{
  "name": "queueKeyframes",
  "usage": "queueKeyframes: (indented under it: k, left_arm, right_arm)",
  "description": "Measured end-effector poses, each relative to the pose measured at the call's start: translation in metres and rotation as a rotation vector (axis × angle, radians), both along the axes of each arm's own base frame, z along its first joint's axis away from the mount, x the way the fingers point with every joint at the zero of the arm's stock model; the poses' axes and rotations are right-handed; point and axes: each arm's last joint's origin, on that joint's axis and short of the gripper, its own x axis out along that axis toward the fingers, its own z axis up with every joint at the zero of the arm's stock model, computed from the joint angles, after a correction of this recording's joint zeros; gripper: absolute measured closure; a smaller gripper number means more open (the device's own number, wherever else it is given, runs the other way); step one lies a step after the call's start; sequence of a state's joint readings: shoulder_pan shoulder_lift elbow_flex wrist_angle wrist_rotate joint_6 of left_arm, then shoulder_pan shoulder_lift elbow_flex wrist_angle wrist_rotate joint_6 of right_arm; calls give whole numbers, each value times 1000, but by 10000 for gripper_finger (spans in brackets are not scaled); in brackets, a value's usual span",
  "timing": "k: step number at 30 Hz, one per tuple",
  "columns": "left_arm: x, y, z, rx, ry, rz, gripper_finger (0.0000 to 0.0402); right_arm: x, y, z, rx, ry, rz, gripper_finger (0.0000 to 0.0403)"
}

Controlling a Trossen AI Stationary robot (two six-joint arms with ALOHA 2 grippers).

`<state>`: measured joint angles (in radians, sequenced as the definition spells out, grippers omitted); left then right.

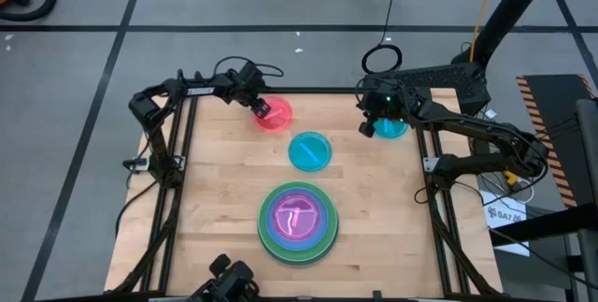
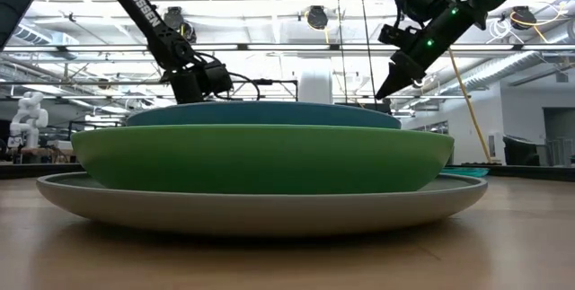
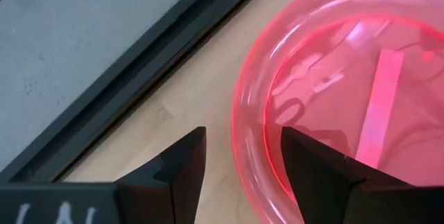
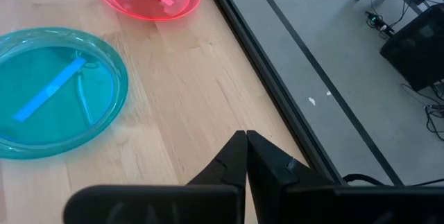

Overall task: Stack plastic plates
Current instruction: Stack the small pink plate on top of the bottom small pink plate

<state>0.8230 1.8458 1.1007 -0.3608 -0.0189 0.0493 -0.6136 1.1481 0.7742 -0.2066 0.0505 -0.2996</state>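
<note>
The pink plate needs to be added to the stack of plates, so my left gripper should grab it by its raised rim next.
A pink plate lies flat on the table at the far left. My left gripper is open and low over it, with the plate's near-side rim between its fingers: one finger over the bare table, one inside the plate. One teal plate lies mid-table. Another teal plate lies at the far right, partly under my right gripper, which is shut and raised clear of the table. Near the front edge stands a stack of grey, green and blue plates with a pink one on top. My left gripper straddles the pink plate's rim from above, slanting down, one finger outside and one finger inside the plate. I cannot tell whether either finger touches it. The plate lies flat on the table.
A black frame runs along the table's far edge, with floor beyond. Bare wood lies between the stack and the loose plates. In the low view the stack fills the foreground and hides the left gripper's fingers.
</note>
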Motion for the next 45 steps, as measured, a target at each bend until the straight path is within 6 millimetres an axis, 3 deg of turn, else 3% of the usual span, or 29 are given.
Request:
queueKeyframes:
  k: [5, 17, 29, 45]
  left_arm:
    - [0, 1, -9, -18, 26, 0, 208]
    - [0, 2, -9, -5, 29, -15, 212]
    - [0, 0, -10, -20, 28, 6, 301]
    - [1, 1, -10, -19, 21, 14, 381]
  right_arm:
    - [0, 0, 0, 3, -2, -2, 399]
    - [0, 0, 0, 1, -1, -1, 399]
    - [0, 0, 0, 0, 0, -1, 399]
    - [0, 0, 0, 0, 0, 0, 399]
